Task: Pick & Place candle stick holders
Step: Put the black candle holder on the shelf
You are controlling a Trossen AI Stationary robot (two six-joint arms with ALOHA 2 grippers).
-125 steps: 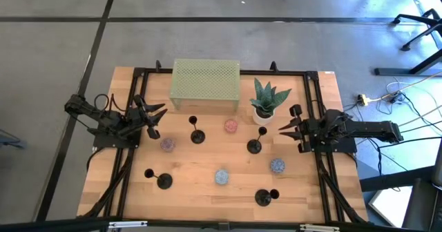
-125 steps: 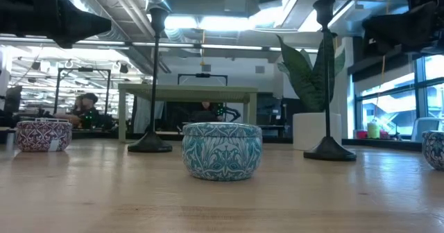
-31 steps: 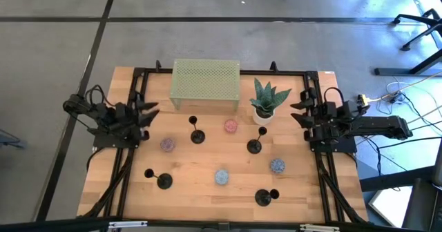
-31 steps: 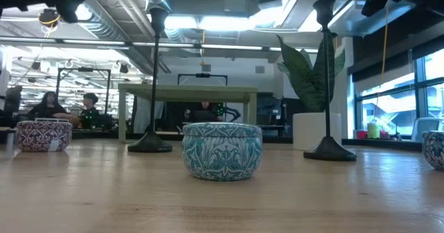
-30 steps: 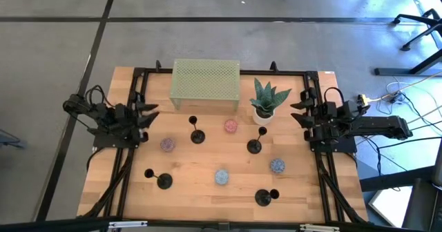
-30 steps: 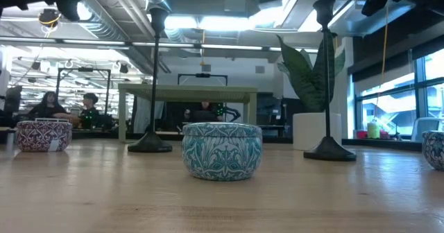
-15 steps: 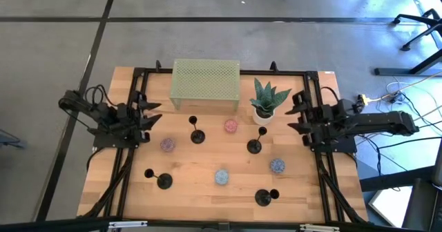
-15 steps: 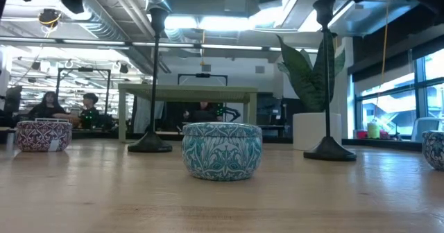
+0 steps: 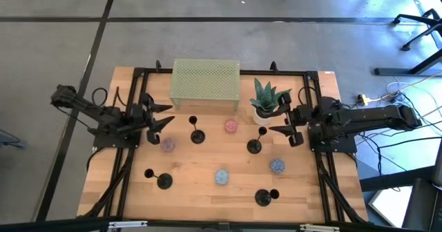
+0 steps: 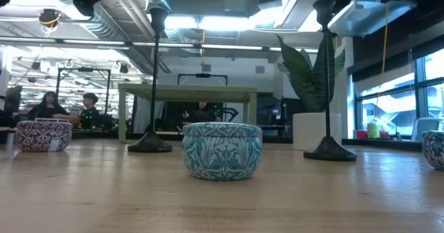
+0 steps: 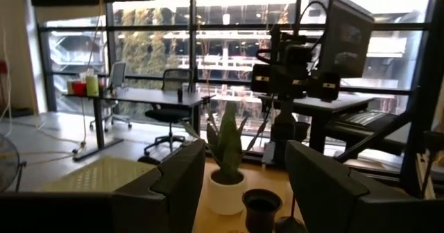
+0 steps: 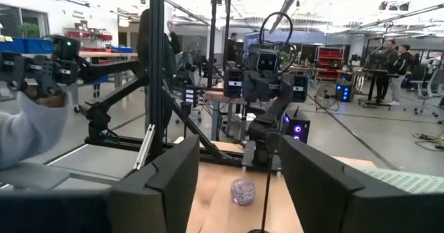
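Observation:
My left gripper grabs the candle stick holder by its stem just below the cup [image 9: 194,126] next, to set the holder on the green shelf [image 9: 205,80].
Four black candle stick holders stand upright on their round bases on the wooden table: one at far middle-left [image 9: 197,137], one at middle-right [image 9: 254,147], one near left [image 9: 164,181], one near right [image 9: 262,197]. Two show in the low view [image 10: 154,80] [image 10: 326,80]. My left gripper [image 9: 160,116] is open and empty, left of the far middle-left holder; a holder's cup [image 11: 261,205] shows between its fingers, farther off. My right gripper [image 9: 280,123] is open and empty, right of the middle-right holder; the far middle-left holder's thin stem [image 12: 264,191] shows ahead of it.
A green perforated box [image 9: 205,85] and a potted green plant [image 9: 266,101] stand at the far edge. Small patterned tins lie among the holders: pink [image 9: 230,126], purple [image 9: 167,144], blue [image 9: 221,177] and blue [image 9: 277,166]. Black frame rails [image 9: 131,156] run along both sides.
Both grippers have moved in toward the table's middle: my left gripper toward the right edge, nearer the far middle-left holder, and my right gripper toward the left and slightly nearer, closer to the middle-right holder. The holders have stayed in place.

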